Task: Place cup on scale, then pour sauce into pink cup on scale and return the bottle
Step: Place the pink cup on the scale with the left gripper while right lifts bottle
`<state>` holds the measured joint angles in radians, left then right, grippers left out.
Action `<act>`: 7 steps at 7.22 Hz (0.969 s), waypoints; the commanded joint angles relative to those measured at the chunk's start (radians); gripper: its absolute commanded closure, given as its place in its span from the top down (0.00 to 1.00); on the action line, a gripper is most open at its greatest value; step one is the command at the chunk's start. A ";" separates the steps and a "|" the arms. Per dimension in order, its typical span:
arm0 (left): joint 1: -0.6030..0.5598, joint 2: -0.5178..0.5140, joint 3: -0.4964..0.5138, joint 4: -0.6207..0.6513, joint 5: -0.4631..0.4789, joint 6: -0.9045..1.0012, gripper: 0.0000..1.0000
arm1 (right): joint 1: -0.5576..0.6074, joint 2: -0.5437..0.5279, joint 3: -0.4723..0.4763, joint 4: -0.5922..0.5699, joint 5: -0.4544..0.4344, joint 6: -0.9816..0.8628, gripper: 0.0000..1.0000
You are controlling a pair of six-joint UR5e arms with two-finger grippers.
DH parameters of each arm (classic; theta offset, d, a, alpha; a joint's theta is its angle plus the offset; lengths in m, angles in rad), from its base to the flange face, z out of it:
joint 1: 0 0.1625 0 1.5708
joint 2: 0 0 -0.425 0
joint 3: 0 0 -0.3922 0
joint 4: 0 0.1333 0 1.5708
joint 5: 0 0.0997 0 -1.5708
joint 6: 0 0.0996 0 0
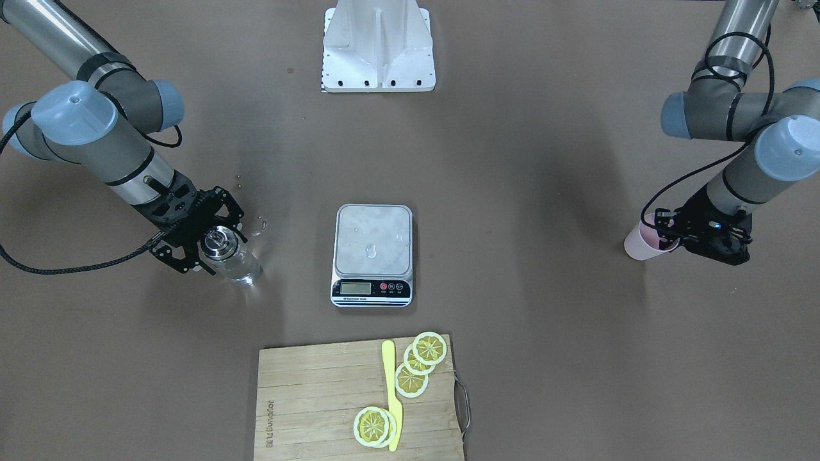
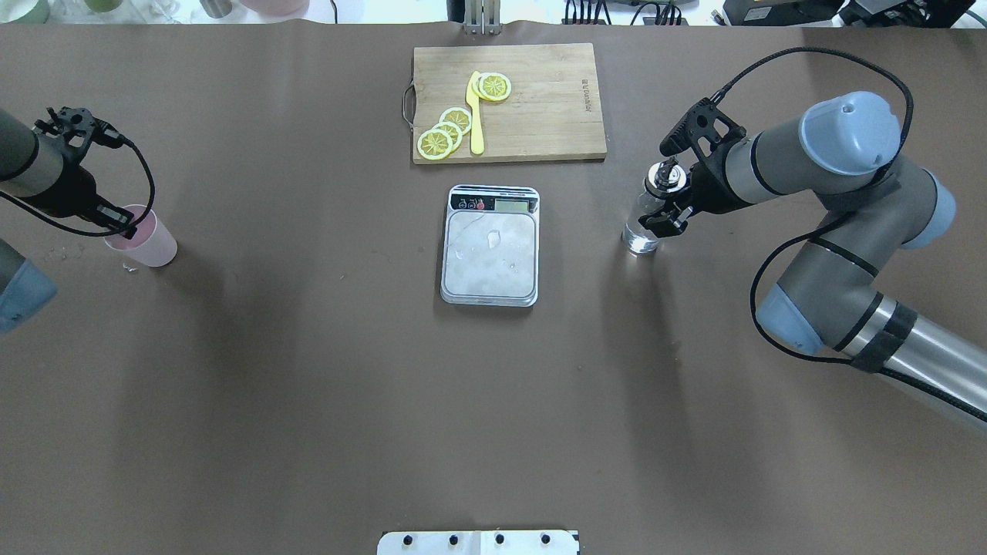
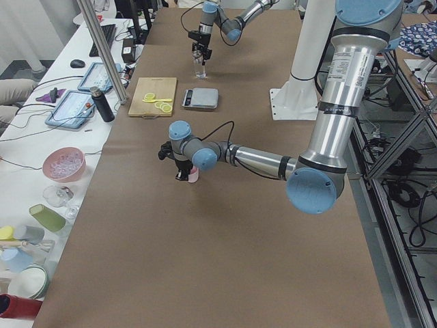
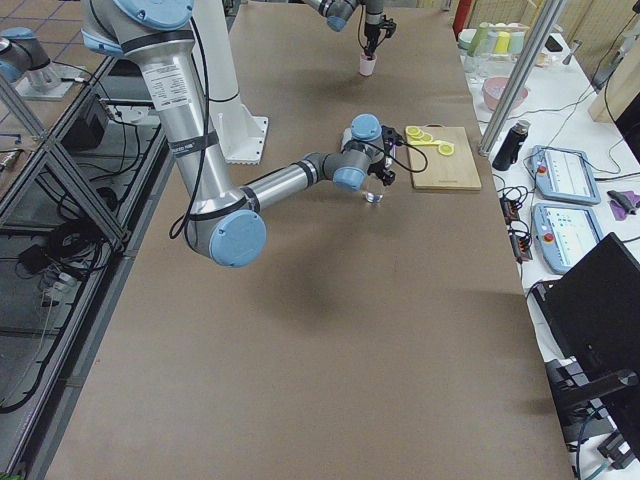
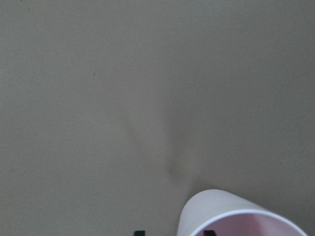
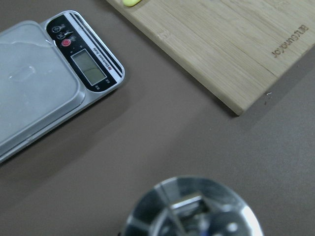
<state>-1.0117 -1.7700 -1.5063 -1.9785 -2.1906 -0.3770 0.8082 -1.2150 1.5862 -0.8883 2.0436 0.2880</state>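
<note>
The left gripper pinches the cup by its thin rim [image 5: 193,232] next, since the cup's opening spreads wider than the gap between my fingers.
The pale pink cup [image 2: 150,240] stands on the table at the far left, apart from the scale [image 2: 490,254], whose platform is bare but for a few drops. My left gripper [image 2: 123,223] is closing on the cup's rim, one fingertip [image 5: 208,232] inside the cup [image 5: 231,216] and the other outside. The clear glass bottle [image 2: 641,225] with its metal cap [image 6: 192,209] stands on the table to the right of the scale, with clear sauce in it. My right gripper [image 2: 669,199] is open, its fingers on either side of the bottle's top.
A wooden cutting board [image 2: 540,116] with lemon slices [image 2: 447,131] and a yellow knife [image 2: 476,116] lies beyond the scale. The robot's white base [image 1: 378,48] stands behind the scale. Small water drops [image 1: 259,224] lie on the table by the bottle.
</note>
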 commanded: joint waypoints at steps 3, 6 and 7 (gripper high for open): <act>0.001 -0.005 -0.008 -0.005 0.000 0.000 0.00 | 0.003 -0.001 -0.008 0.000 0.003 0.025 0.00; 0.001 -0.102 -0.096 0.178 -0.050 -0.017 0.00 | 0.006 0.014 0.001 0.000 0.001 0.087 0.00; 0.001 -0.180 -0.156 0.349 -0.054 -0.019 0.00 | 0.011 0.031 0.003 -0.003 0.006 0.098 0.00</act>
<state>-1.0109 -1.8633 -1.5982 -1.8120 -2.2300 -0.3929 0.8150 -1.2024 1.5872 -0.8888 2.0451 0.3624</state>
